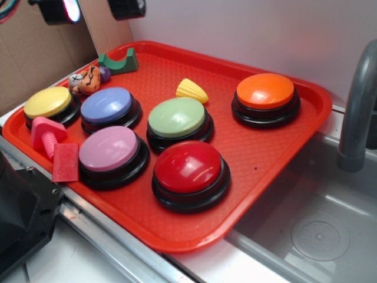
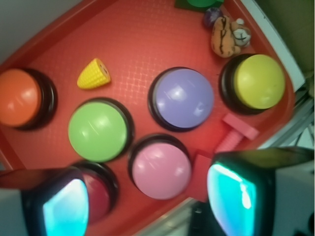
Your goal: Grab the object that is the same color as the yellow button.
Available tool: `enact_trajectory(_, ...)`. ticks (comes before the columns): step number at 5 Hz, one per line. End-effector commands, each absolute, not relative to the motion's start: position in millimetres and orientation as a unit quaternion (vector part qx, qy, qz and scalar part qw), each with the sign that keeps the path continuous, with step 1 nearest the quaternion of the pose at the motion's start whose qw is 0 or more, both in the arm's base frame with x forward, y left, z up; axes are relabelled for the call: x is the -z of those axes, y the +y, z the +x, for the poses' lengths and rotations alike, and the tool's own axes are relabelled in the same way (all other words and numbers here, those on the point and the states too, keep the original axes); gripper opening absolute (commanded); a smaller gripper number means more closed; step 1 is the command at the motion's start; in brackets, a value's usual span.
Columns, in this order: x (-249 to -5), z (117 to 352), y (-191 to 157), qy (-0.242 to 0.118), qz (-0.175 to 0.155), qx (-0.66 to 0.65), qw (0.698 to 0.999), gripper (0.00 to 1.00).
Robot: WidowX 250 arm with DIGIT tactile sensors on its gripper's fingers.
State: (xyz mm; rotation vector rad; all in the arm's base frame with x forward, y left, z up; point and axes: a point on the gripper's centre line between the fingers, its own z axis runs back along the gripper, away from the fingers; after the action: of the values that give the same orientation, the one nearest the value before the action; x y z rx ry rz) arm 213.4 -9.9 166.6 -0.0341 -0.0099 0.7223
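Observation:
The corn piece slopes down to a narrow rounded tip (image 1: pixel 204 99), so my gripper will next grab it across the facing sides of its thick end (image 1: pixel 186 89).
A small yellow corn piece (image 1: pixel 192 91) lies on the red tray (image 1: pixel 259 153) toward its back, between the pale green and orange buttons; the wrist view shows the corn (image 2: pixel 93 74) at upper left. The yellow button (image 1: pixel 49 103) sits at the tray's left corner, and at upper right in the wrist view (image 2: pixel 258 81). My gripper (image 1: pixel 94 9) hangs high above the tray's back left, only its finger ends showing at the top edge. In the wrist view the gripper (image 2: pixel 150 204) is open, its jaws wide apart with nothing between them, well above the tray and far from the corn.
Purple (image 1: pixel 108 106), pale green (image 1: pixel 177 118), orange (image 1: pixel 265 91), pink (image 1: pixel 109 148) and red (image 1: pixel 188 167) buttons fill the tray. A pink bolt (image 1: pixel 46 132), red block (image 1: pixel 65 162), green arch (image 1: pixel 119 62) and tiger toy (image 1: pixel 85 82) lie along its left side. A grey faucet (image 1: pixel 356 106) and sink basin (image 1: pixel 318 224) are at right.

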Motion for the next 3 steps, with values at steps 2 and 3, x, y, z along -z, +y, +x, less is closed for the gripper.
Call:
enact_trajectory(2,-111,296,-4,-0.075,-0.052,-0.491,0.866,1.00)
enact_trajectory(3,-88,315,-6,-0.068,-0.044,-0.502,0.861,1.00)
